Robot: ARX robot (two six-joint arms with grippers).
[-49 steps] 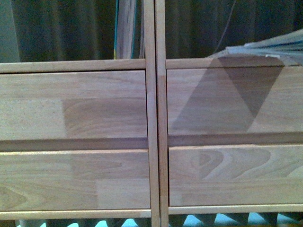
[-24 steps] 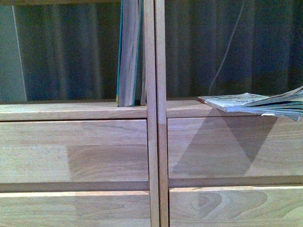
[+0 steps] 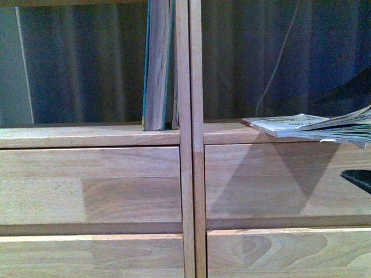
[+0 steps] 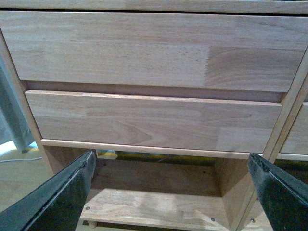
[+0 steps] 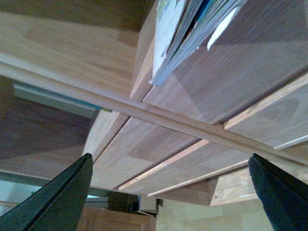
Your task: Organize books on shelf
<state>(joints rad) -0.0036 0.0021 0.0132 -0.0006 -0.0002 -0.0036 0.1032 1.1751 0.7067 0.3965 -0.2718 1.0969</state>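
Note:
I should next pick up the pale paperback with my right gripper by its overhanging page edge, which is open above and below, because the shelf board blocks fingers under the rest.
The light wood shelf fills the front view with its two bays. The teal book stands upright in the left bay against the middle upright. The thin pale paperback lies flat in the right bay, its corner over the front edge. It also shows in the right wrist view. My right gripper is open and empty, in front of the paperback, with one finger above its level and one below. Its dark fingers show at the right edge of the front view. My left gripper is open and empty, facing the left bay's lower panels.
A dark curtain hangs behind the shelf, with a thin cable down it. The bottom board of the left bay sits on short peg legs near the floor. The middle uprights divide the two bays.
The front view rose, so the shelf boards and both books now show lower. In the last half second dark right gripper fingers came in at the right edge.

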